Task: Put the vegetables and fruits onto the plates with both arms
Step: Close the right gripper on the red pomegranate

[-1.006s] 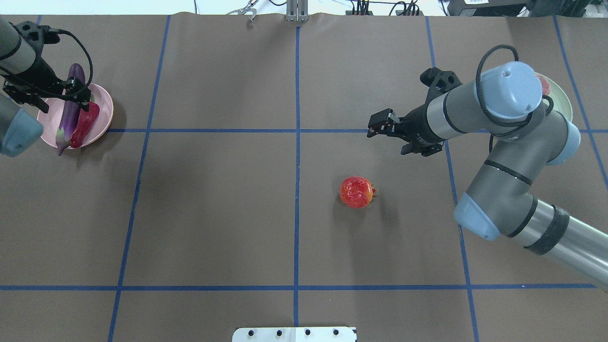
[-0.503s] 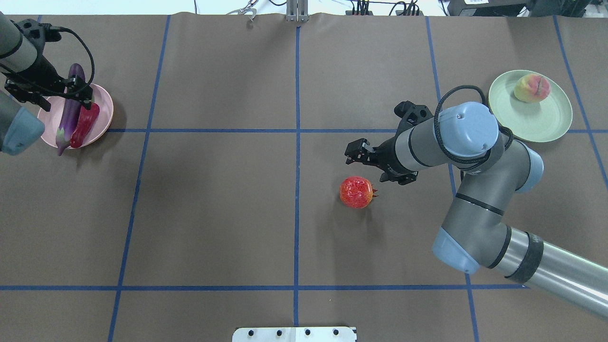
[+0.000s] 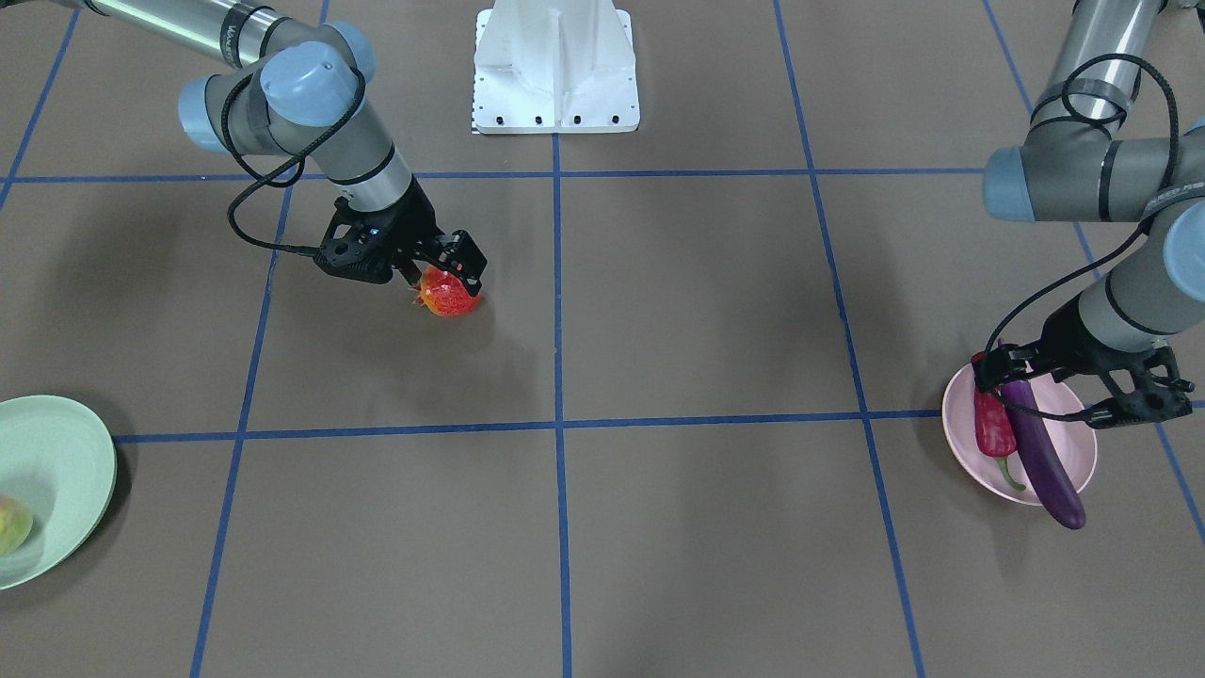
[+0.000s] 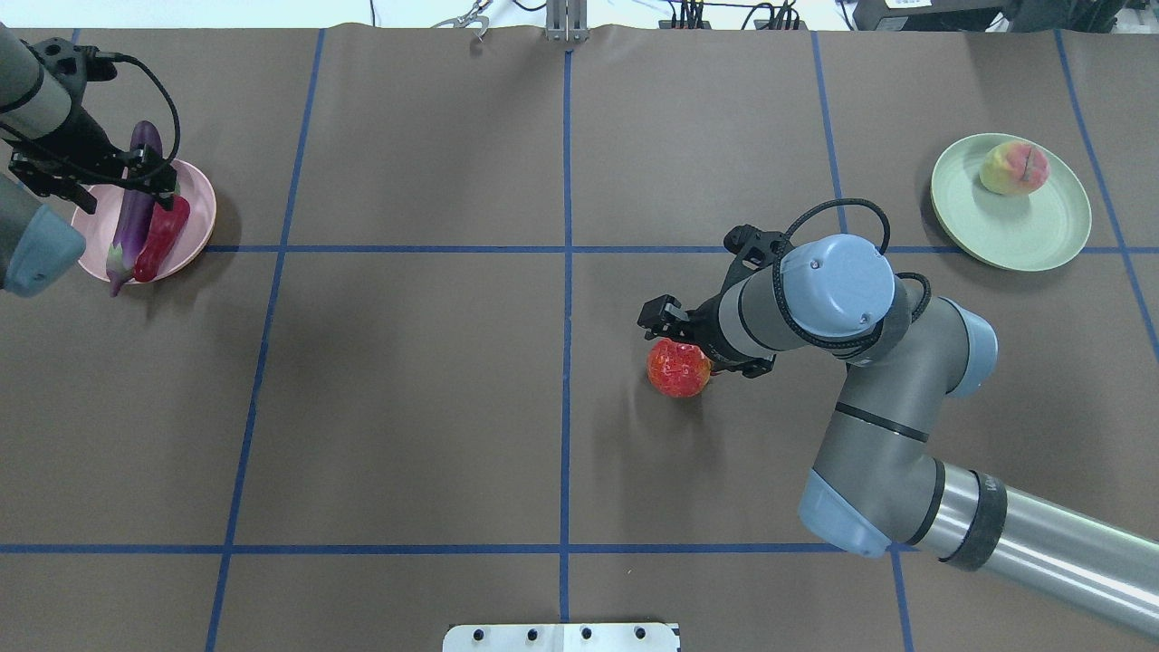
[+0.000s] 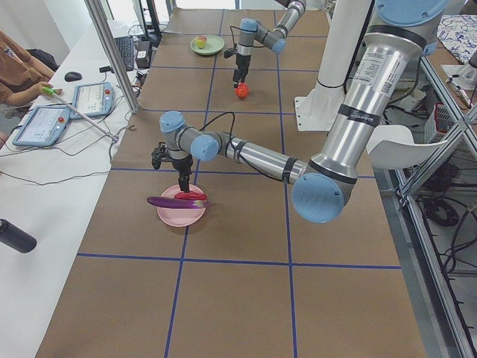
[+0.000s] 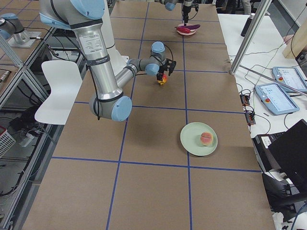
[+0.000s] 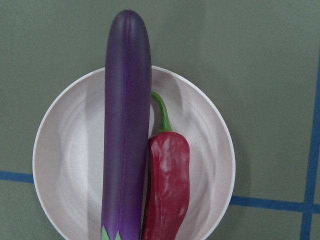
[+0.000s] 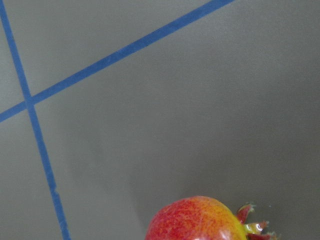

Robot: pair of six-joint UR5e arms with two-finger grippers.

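The pomegranate needs to go onto the mint green plate (image 3: 58, 480). My right gripper next needs to pick up the red-orange pomegranate by its round body (image 3: 448, 296).
The red-orange pomegranate (image 4: 679, 371) lies on the brown table right of centre; it also shows in the front view (image 3: 452, 298) and at the bottom edge of the right wrist view (image 8: 200, 220). My right gripper (image 4: 695, 340) is open and hangs just over it, jaws apart on either side. The peach (image 4: 1012, 168) sits on the mint green plate (image 4: 1023, 234) at the far right. The purple eggplant (image 4: 136, 213) and the red chili pepper (image 4: 163, 237) lie side by side on the pink plate (image 4: 199, 204). My left gripper (image 4: 104, 177) is open and empty above them.
The white pedestal base (image 3: 555, 66) stands at the robot's edge of the table. Blue tape lines (image 4: 567, 272) divide the brown mat into squares. A small metal clip (image 4: 466, 18) lies at the far edge. Tablets and cables (image 5: 74, 104) lie beyond the table.
My right arm has swung from beside the green plate down and left to the pomegranate, uncovering the plate and peach. The left gripper has stayed over the pink plate.
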